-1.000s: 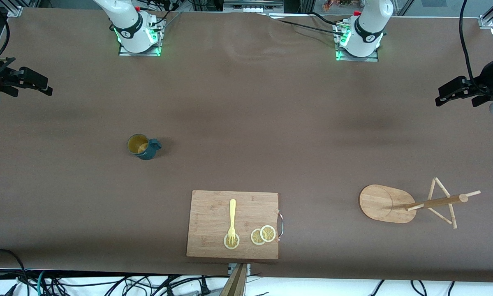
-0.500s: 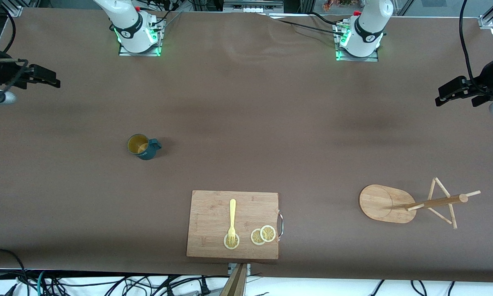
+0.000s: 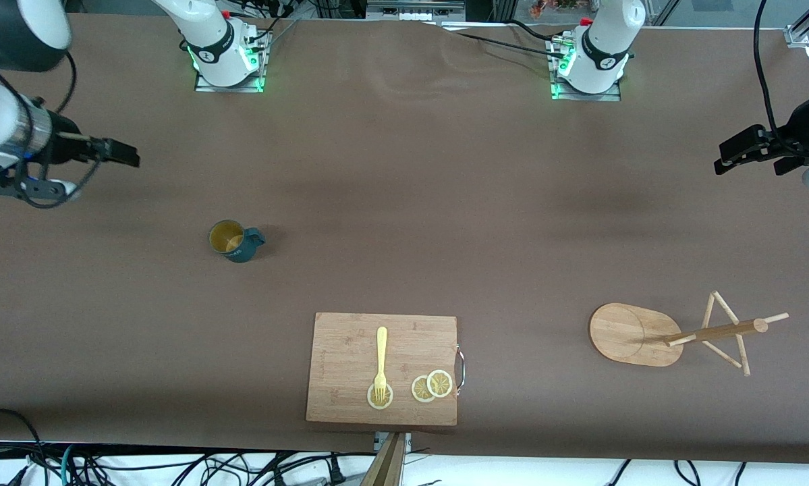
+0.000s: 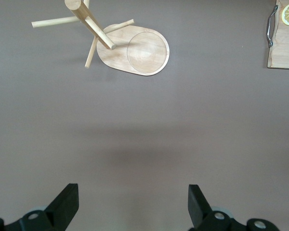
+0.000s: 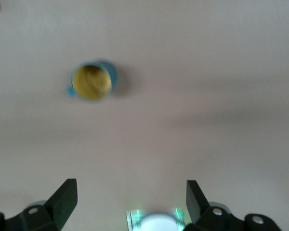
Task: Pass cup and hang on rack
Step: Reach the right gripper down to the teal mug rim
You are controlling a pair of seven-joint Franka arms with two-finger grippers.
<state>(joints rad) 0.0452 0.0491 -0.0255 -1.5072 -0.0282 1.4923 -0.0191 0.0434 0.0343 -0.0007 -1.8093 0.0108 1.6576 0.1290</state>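
Observation:
The teal cup will be grabbed next by its rim [image 3: 212,238] with the robot's right gripper. That keeps the cup's handle [image 3: 256,238] free for hanging on the rack.
The dark teal cup [image 3: 233,241] stands upright on the table toward the right arm's end, yellowish inside showing, its handle pointing toward the left arm's end. It also shows in the right wrist view [image 5: 91,82]. The bamboo rack [image 3: 674,332] stands toward the left arm's end, and shows in the left wrist view [image 4: 133,49]. My right gripper [image 3: 122,154] is open and empty over bare table at the right arm's end, apart from the cup; its jaws stand wide [image 5: 131,188]. My left gripper [image 3: 733,152] is open and empty over bare table at the left arm's end [image 4: 133,192].
A rectangular wooden cutting board [image 3: 350,351] lies near the table's front edge, with a yellow fork [image 3: 380,358] and lemon slices [image 3: 432,386] on it. Its handle end shows in the left wrist view [image 4: 283,45]. Cables hang along the front edge.
My right arm has swung in from the table's edge, its gripper now farther over the table and closer to the cup. The left arm, cup and rack have not moved.

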